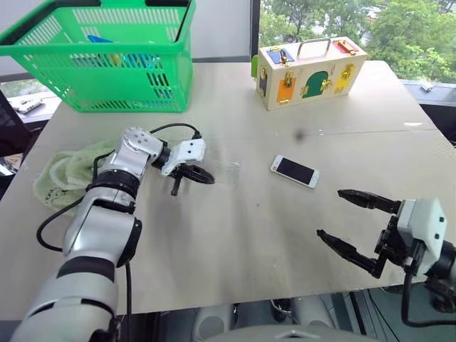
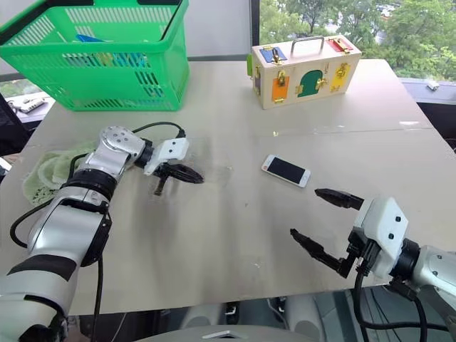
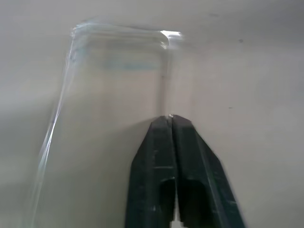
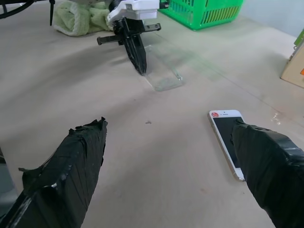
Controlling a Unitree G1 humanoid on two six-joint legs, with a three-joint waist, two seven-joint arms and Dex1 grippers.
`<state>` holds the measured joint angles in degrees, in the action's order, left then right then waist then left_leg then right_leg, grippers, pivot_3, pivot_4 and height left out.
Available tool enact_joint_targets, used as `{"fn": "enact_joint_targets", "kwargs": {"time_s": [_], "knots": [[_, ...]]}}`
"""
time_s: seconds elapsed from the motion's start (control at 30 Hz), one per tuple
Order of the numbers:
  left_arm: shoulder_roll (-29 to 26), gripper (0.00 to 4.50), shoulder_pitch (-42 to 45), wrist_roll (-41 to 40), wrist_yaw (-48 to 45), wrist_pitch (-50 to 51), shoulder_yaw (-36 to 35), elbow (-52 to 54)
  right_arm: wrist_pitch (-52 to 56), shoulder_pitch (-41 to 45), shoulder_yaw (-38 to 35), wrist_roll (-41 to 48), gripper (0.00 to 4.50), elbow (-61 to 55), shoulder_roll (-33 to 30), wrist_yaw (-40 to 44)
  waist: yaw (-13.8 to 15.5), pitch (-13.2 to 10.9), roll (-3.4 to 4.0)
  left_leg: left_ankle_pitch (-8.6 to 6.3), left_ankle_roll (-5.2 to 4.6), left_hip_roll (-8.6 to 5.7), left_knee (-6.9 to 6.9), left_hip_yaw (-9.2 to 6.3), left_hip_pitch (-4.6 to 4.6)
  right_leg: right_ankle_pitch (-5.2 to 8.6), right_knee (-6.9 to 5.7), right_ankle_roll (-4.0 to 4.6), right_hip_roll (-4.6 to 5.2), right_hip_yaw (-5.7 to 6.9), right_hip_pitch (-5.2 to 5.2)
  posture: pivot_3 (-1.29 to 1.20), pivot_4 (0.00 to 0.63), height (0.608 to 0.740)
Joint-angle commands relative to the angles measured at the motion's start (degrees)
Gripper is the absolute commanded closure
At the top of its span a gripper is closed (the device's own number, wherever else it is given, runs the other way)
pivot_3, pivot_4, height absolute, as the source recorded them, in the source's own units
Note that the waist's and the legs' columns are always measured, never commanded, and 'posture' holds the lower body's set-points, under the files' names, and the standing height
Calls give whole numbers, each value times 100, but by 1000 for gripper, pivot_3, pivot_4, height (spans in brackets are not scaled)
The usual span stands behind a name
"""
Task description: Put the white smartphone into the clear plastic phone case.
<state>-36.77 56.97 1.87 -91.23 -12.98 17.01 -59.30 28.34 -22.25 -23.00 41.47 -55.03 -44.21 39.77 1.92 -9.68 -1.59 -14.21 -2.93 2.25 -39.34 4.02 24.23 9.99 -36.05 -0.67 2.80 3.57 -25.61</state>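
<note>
The right gripper grabs the white smartphone (image 1: 294, 171) by its long sides next, to fit the smartphone into the clear plastic case (image 1: 226, 173).
The white smartphone (image 1: 294, 171) lies screen up on the table, a little right of the middle. The clear plastic phone case (image 4: 161, 73) lies flat to its left, showing as faint glints (image 1: 228, 171). My left gripper (image 1: 211, 178) points down and to the right. Its fingertips (image 3: 164, 124) are closed together at the case's (image 3: 114, 95) long side edge, which runs into the seam between them. My right gripper (image 1: 330, 212) hovers open near the table's front right, nearer than the phone (image 4: 224, 135), with nothing between its fingers.
A green basket (image 1: 107, 57) stands at the back left and a wooden lock box (image 1: 310, 71) at the back centre-right. A pale green cloth (image 1: 64, 171) lies at the left edge beside my left arm. The table's front edge runs just below both arms.
</note>
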Motion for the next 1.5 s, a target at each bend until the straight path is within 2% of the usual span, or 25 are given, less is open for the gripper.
{"fn": "enact_joint_targets", "kwargs": {"time_s": [0.03,0.13,0.23,0.33,0.43,0.53,0.7,0.93,1.03,1.07,1.1,1.17,1.23,1.33,1.37,1.43,1.5], "knots": [[-372,4463,-534,-496,-127,903,-182,1399,-75,104,-1,-5,0,-30,-32,0,-39,0,0,0,0,2,1,-1,0,0,-1,0,-1,0,0,0,150,740],[-676,4463,-1443,-956,-29,2159,-495,3573,-80,231,122,-42,0,68,-17,12,-108,-1,1,0,1,7,5,0,1,1,0,0,1,-2,-2,0,150,740],[-902,4463,-2187,-1218,334,3163,-661,5225,-105,364,249,-118,0,175,-35,51,-109,-1,1,0,1,6,3,1,3,1,2,0,6,-14,-3,0,150,740],[-942,4463,-2698,-1215,933,3921,-689,6358,-182,570,393,-427,0,361,-72,23,-93,-1,2,0,1,3,3,0,-5,1,0,0,4,-13,2,0,150,740],[-897,4463,-2961,-1124,1365,4238,-584,6978,-158,709,474,-477,0,490,-95,70,-91,-2,3,0,1,1,3,2,-20,1,-4,0,4,-12,8,0,150,740],[-725,4463,-3120,-1133,1703,4468,-412,7325,-114,841,533,-468,0,576,-121,120,-99,-2,3,0,1,1,4,7,-27,1,-12,0,4,-16,9,0,150,740],[-453,4463,-3069,-905,2077,4319,-40,7194,-80,922,579,-466,0,640,-162,225,-95,-1,3,0,2,-2,7,9,-31,1,-21,0,0,-20,6,0,150,740],[-155,4463,-2821,-692,2177,3849,416,6810,-155,684,488,-443,0,625,-298,585,-89,-1,3,0,2,-3,8,12,-31,1,-21,0,-1,-25,6,0,150,740],[-31,4463,-2789,-916,2061,3920,392,6666,-165,668,512,-509,0,670,-361,664,-95,-2,3,0,1,-4,7,14,-31,1,-21,0,-1,-28,6,0,150,740],[-27,3915,-2799,-959,2032,3921,370,6655,-151,696,524,-512,0,692,-365,659,-105,-2,3,0,1,-3,7,14,-32,1,-21,0,-1,-28,6,0,150,740],[-42,3610,-2829,-937,2071,3848,330,6630,-113,763,548,-504,0,722,-368,628,-110,-2,3,0,1,-3,7,15,-32,1,-21,0,-2,-29,5,0,150,740],[-70,2655,-2922,-977,2191,3758,156,6595,-82,945,663,-605,0,797,-340,491,-111,-2,3,0,2,-1,8,15,-34,1,-23,0,-4,-29,4,0,150,740],[-73,1842,-3086,-1202,2295,3756,-167,6660,-217,1186,910,-1017,0,902,-242,240,-119,-2,3,0,2,0,8,14,-36,1,-26,1,-4,-29,4,0,150,740],[-90,332,-3517,-1730,2363,3812,-768,7027,245,1644,1484,-1591,0,1063,-393,-160,-120,-2,5,0,2,2,9,14,-39,2,-32,1,-1,-28,1,0,150,740],[-66,47,-3692,-1955,2438,3928,-1008,7221,532,1888,1646,-1538,0,1235,-376,-223,-123,-2,5,0,2,2,9,15,-39,2,-33,2,-1,-29,0,0,150,740],[33,47,-4014,-2351,2689,4145,-1452,7572,1152,2467,1854,-948,0,1772,-308,74,-131,-3,5,0,2,3,9,18,-39,2,-32,2,5,-30,0,0,150,740],[211,47,-4411,-2744,2821,3949,-1903,7787,1268,3117,2073,-1168,0,2449,-99,-106,-123,-3,4,0,2,-1,8,23,-39,2,-32,2,13,-30,1,0,150,740]]}}
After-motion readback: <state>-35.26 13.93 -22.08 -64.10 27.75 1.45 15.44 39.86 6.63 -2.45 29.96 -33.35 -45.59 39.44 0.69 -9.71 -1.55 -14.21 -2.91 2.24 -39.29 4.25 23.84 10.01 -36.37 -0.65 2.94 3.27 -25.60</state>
